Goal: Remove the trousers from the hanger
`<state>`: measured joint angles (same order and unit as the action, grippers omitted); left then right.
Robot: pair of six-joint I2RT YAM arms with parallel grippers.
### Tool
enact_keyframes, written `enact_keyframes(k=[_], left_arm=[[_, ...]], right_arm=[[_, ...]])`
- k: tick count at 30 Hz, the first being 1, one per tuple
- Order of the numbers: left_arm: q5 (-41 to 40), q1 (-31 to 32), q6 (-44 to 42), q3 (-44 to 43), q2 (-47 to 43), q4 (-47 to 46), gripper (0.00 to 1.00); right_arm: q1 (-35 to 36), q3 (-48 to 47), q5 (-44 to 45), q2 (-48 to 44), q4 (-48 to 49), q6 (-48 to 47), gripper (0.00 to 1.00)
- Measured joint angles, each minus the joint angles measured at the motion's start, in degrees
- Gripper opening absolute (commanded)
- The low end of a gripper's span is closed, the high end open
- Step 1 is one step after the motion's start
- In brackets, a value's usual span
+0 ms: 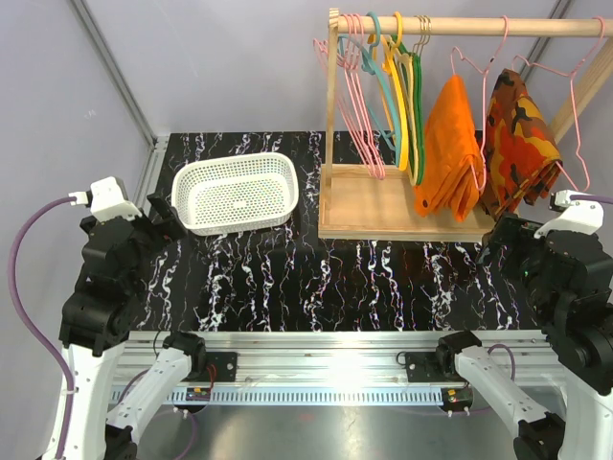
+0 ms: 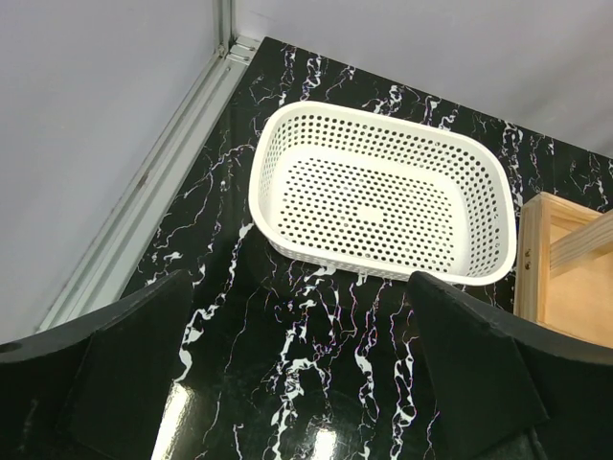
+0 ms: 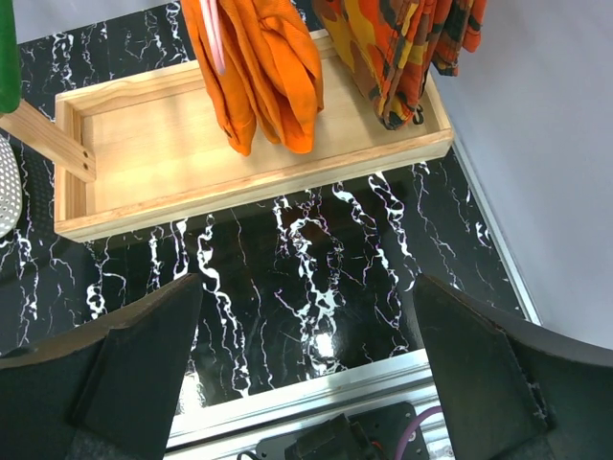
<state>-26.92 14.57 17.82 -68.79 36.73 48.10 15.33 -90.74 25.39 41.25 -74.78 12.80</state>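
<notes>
My right gripper will next grab the pink hanger by its bare near side wire (image 1: pixel 484 135) (image 3: pixel 214 36), so the orange trousers stay free to remove.
The plain orange trousers (image 1: pixel 450 149) hang folded over a thin pink wire hanger (image 1: pixel 474 72) on the wooden rail (image 1: pixel 460 26); their lower end hangs into the wooden tray base (image 1: pixel 374 206). They also show at the top of the right wrist view (image 3: pixel 259 72), with a strip of pink hanger (image 3: pixel 216 43). My left gripper (image 2: pixel 302 369) is open and empty over the black table, near the white basket (image 2: pixel 278 149). My right gripper (image 3: pixel 311 374) is open and empty, near the table's front edge, well short of the trousers.
A camouflage garment (image 1: pixel 517 144) hangs on another pink hanger right of the trousers. Several empty pink, teal, yellow and green hangers (image 1: pixel 383 96) hang at the rail's left. The white basket (image 1: pixel 235 192) stands left of the rack. A wall runs along the right side.
</notes>
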Motion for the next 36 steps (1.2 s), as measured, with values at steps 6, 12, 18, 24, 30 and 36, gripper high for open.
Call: enact_keyframes(k=[6,12,18,24,30,36], left_arm=[[1.0,0.0,0.0,0.7,0.0,-0.9,0.99],[1.7,0.0,0.0,0.8,0.1,-1.5,0.99],[2.8,0.3,0.0,1.8,0.0,-1.9,0.99],[4.4,1.6,0.0,3.2,0.0,-2.0,0.99],[5.5,2.0,0.0,3.2,-0.1,-1.9,0.99],[6.5,2.3,0.0,3.3,-1.2,-1.8,0.99]], right_arm=[[0.0,0.0,0.3,0.0,0.3,-0.6,1.0],[0.0,0.1,-1.1,0.0,3.7,-2.4,1.0],[0.0,-2.8,-1.0,3.0,7.7,-4.6,0.99],[0.0,-8.0,-1.1,10.7,12.7,-7.7,0.99],[0.0,-17.7,-2.5,25.1,15.4,-10.9,1.0],[-5.0,-22.2,-7.6,37.2,18.2,-12.8,0.99]])
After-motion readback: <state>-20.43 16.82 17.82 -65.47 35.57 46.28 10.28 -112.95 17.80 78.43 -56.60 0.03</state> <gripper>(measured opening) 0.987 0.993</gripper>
